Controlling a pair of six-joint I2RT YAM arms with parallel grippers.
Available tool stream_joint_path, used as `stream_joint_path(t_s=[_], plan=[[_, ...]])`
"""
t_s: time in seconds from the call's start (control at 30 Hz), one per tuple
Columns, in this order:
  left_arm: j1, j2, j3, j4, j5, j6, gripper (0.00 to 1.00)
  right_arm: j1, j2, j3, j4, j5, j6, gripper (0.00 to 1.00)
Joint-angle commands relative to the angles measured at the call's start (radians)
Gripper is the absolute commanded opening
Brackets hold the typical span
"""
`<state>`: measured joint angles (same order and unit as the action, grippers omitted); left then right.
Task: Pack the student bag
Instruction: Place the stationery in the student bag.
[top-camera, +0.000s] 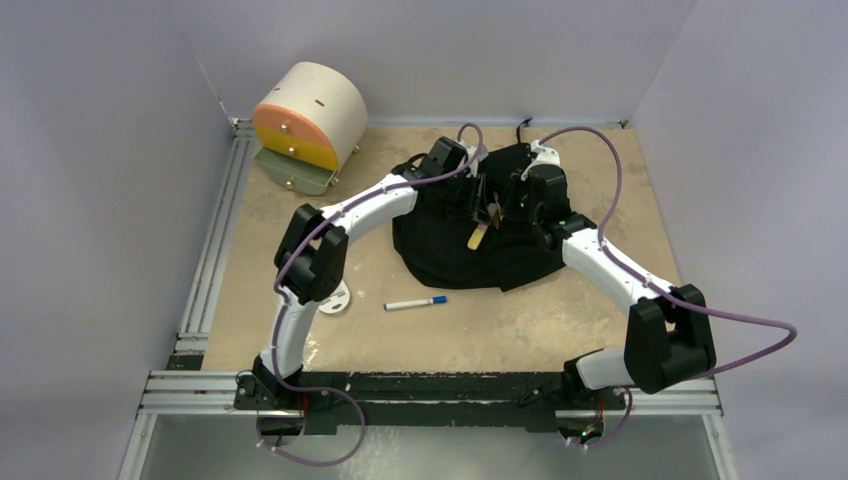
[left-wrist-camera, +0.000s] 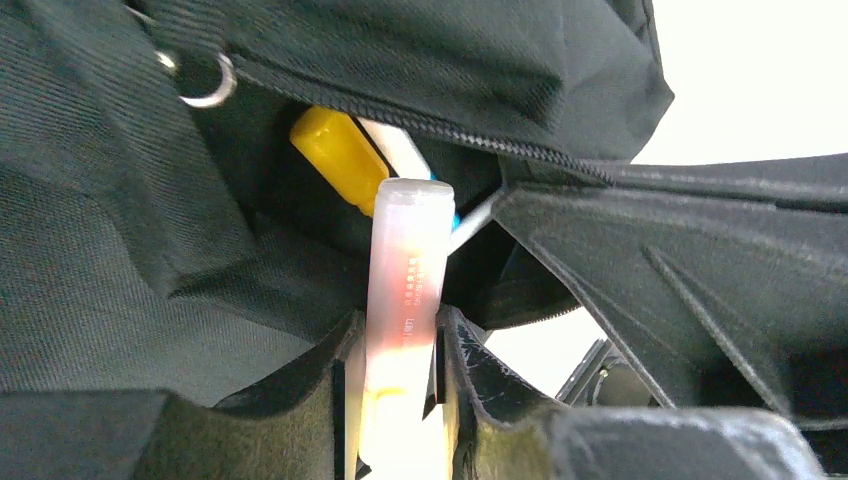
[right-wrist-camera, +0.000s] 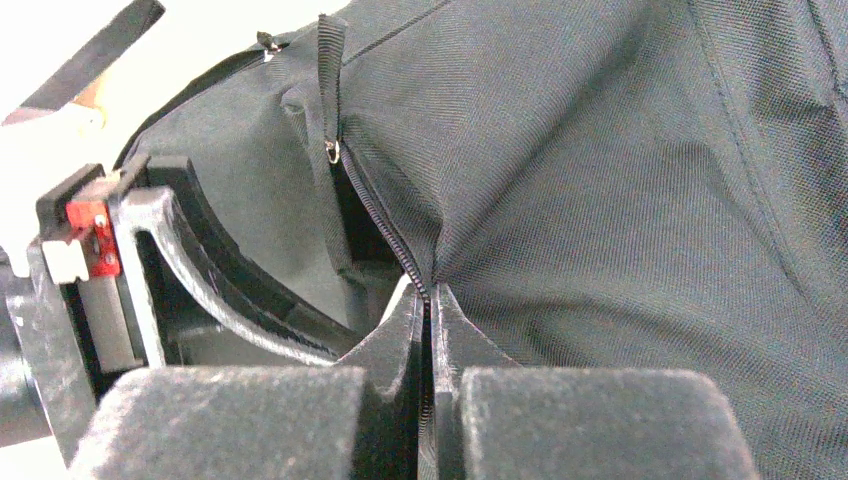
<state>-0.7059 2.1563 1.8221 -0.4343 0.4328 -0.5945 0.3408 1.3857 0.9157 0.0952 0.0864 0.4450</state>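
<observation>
Only the tube's tip is at the bag's open zipper opening (left-wrist-camera: 440, 150) and its yellow rear end is outside, so it would drop short if my left gripper opened now. I should move my left gripper about 6 cm outward and about 3 cm to the right first, then let go of the tube.
The student bag (top-camera: 470, 255), a soft black backpack, lies at the back middle of the table. My left gripper (left-wrist-camera: 400, 322) is shut on a pale translucent tube (left-wrist-camera: 408, 262) with a yellow rear end. The tube's tip sits at the bag's open zipper mouth (left-wrist-camera: 440, 150). Inside the pocket I see a yellow object (left-wrist-camera: 338, 158) and a white pen (left-wrist-camera: 398, 148). My right gripper (right-wrist-camera: 428, 300) is shut on the bag's zipper edge (right-wrist-camera: 385, 225), holding the fabric up. From above, the left gripper (top-camera: 485, 212) and the right gripper (top-camera: 518, 203) meet over the bag, with the tube (top-camera: 477, 236) pointing toward me.
A cream-and-orange cylindrical drawer box (top-camera: 310, 115) stands at the back left, its bottom drawer (top-camera: 293, 172) pulled out. A white marker with a blue cap (top-camera: 416, 302) lies on the table in front of the bag. A white disc (top-camera: 336, 299) lies by the left arm.
</observation>
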Motion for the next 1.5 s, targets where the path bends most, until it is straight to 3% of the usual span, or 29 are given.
stream_joint_path(t_s=[0.0,0.47,0.97,1.13,1.47], plan=[[0.036,0.014,0.062,0.055,0.061,-0.070,0.00,0.006,-0.028,0.018,0.032,-0.036,0.016,0.00],[0.071,0.105,0.148,0.156,0.113,-0.321,0.00,0.006,-0.025,0.015,0.036,-0.059,0.018,0.00],[0.070,0.163,0.207,0.286,0.035,-0.512,0.00,0.006,-0.041,0.020,0.020,-0.043,0.009,0.00],[0.069,0.167,0.213,0.279,0.066,-0.498,0.20,0.006,-0.045,0.018,0.021,-0.034,0.006,0.00],[0.070,0.121,0.173,0.278,0.087,-0.450,0.44,0.006,-0.042,0.008,0.026,-0.038,0.010,0.00]])
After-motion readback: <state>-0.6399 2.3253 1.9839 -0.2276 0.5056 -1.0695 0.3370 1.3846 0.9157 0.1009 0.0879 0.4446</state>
